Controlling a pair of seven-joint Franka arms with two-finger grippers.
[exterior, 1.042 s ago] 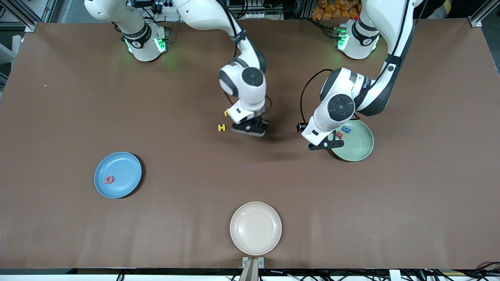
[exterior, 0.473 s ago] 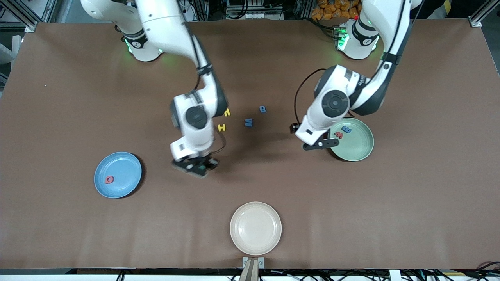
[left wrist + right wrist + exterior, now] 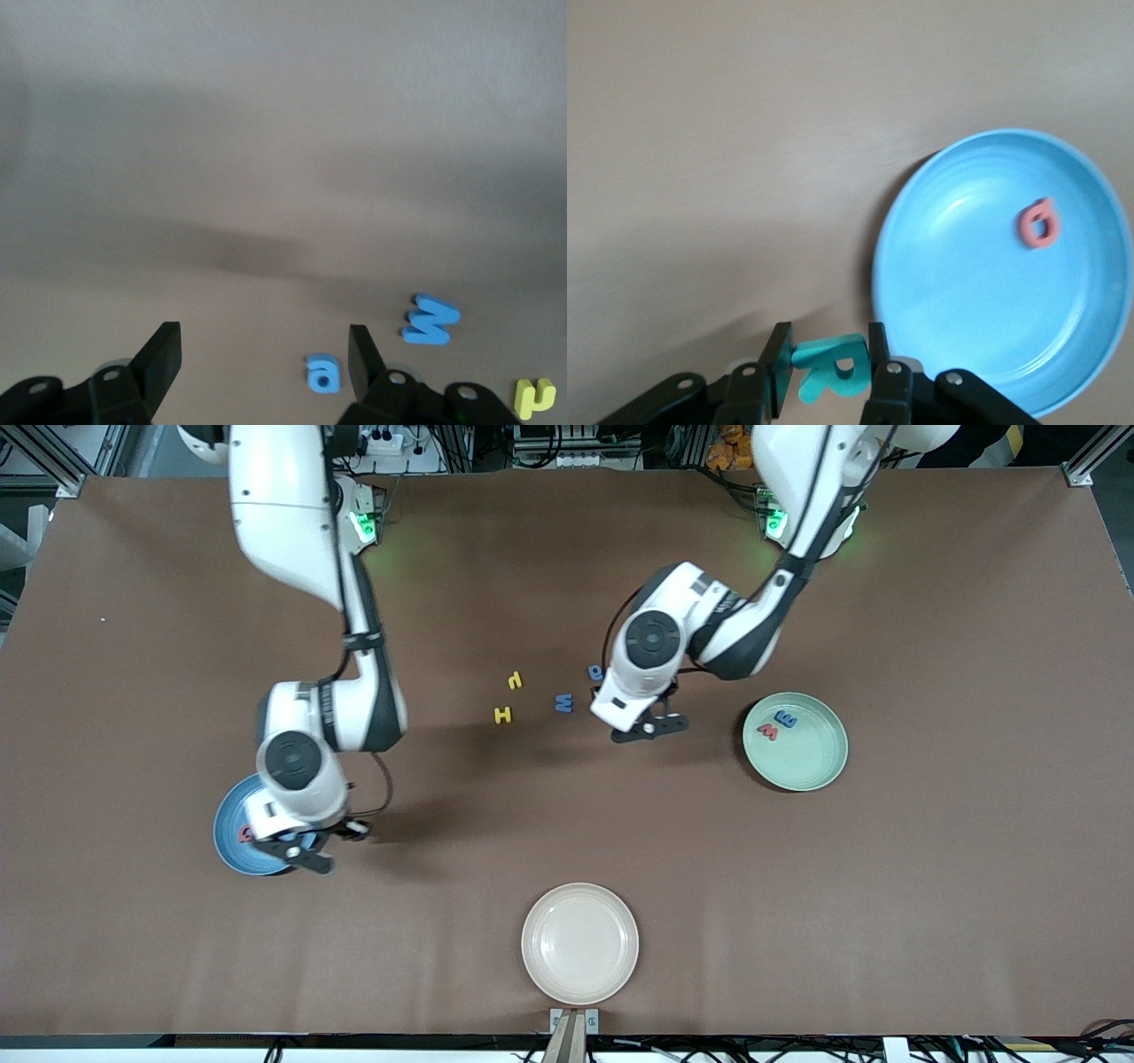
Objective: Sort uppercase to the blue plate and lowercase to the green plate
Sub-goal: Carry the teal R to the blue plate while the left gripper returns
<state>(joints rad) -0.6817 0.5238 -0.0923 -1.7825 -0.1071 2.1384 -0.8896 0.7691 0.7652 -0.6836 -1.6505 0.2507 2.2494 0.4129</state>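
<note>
The teal R hangs short of the blue plate's middle, so it is too early to release. My right gripper should keep hold of the R and move about 10 cm across, toward the plate's middle, before it lets go.
My right gripper hangs at the rim of the blue plate, shut on the teal-green R. In the right wrist view the R sits between the fingers beside the blue plate, where the red Q lies. My left gripper is open over the table's middle, with nothing between its fingers. Next to it lie the blue a and the blue uppercase letter. The yellow H and yellow lowercase letter lie toward the right arm's end. The green plate holds the red w and blue m.
A cream plate sits near the table's front edge, nearest the front camera. The blue a and the blue uppercase letter lie just beside the left arm's wrist.
The right arm has swung from the table's middle to the blue plate, carrying the R. The left gripper has moved from the green plate toward the loose letters in the middle.
</note>
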